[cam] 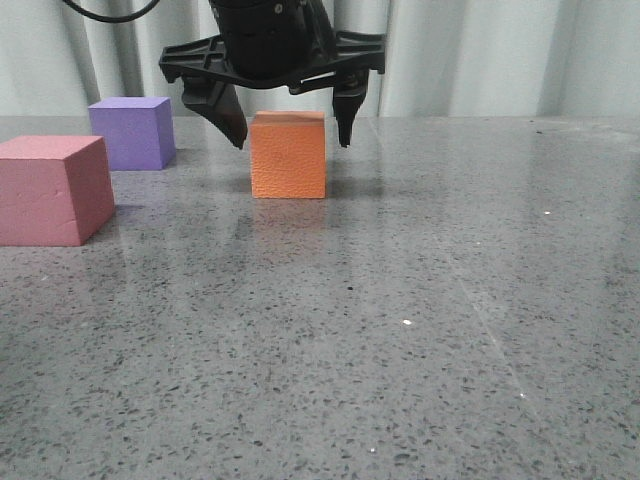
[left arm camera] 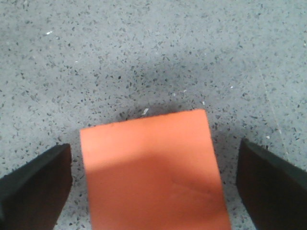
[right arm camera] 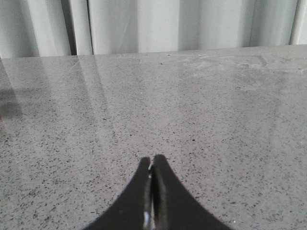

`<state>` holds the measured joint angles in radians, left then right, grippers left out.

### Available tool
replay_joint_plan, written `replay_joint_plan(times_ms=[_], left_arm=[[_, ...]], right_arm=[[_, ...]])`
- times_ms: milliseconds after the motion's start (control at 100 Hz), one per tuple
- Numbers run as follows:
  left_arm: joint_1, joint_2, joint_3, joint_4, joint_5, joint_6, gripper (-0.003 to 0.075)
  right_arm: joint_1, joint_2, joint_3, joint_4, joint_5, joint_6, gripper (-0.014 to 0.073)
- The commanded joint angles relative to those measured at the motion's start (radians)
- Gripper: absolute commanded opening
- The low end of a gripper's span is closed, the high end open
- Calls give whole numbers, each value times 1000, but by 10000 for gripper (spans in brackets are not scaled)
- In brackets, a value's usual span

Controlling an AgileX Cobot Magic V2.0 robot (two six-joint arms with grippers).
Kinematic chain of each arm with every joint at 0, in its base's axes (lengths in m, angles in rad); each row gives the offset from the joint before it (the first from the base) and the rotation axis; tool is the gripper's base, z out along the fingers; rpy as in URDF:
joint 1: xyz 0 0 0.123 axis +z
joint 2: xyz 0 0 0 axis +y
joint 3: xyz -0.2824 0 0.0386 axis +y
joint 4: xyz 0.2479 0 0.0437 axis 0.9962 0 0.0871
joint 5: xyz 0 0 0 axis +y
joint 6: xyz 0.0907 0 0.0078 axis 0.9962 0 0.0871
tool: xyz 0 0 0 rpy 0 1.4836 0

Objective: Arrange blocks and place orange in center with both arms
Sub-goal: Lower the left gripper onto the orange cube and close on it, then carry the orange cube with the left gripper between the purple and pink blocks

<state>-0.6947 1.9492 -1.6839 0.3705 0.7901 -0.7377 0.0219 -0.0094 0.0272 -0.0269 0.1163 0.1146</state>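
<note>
My left fingers, reaching down on either side of the orange cube, below its top side [cam: 289, 117], should close. Closing now would hold it.
The orange cube [cam: 288, 156] stands on the grey speckled table, near the middle at the back. My left gripper [cam: 290, 130] hangs over it, open, one finger on each side of the cube's top, with gaps to both. In the left wrist view the orange cube [left arm camera: 152, 172] lies between the two black fingertips [left arm camera: 36, 187], untouched. The purple cube [cam: 132, 132] stands at the back left. The pinkish-red cube [cam: 53, 189] stands at the left, nearer to me. My right gripper [right arm camera: 152, 165] is shut and empty above bare table; it does not show in the front view.
Pale curtains [cam: 480, 55] hang behind the table's far edge. The grey speckled table [cam: 420, 330] stretches to the front and right of the cubes.
</note>
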Motion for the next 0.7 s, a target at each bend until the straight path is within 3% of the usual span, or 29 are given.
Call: replay_joint_plan(times_ms=[0, 120, 380, 480, 690], left_arm=[[-5, -41, -30, 4, -35, -13, 613], [-5, -35, -30, -11, -35, -13, 527], [-5, -37, -30, -11, -35, 3, 263], [-10, -49, -32, -11, -37, 3, 227], [-13, -122, -33, 0, -51, 38, 225]], right_arm=[[-3, -26, -14, -2, -85, -7, -67], [-3, -26, -14, -2, -85, -7, -67], [-3, -26, -14, -2, -85, -7, -67], [-3, -26, -14, -2, -85, -7, -67], [-3, -26, -14, -2, -85, -7, -67]])
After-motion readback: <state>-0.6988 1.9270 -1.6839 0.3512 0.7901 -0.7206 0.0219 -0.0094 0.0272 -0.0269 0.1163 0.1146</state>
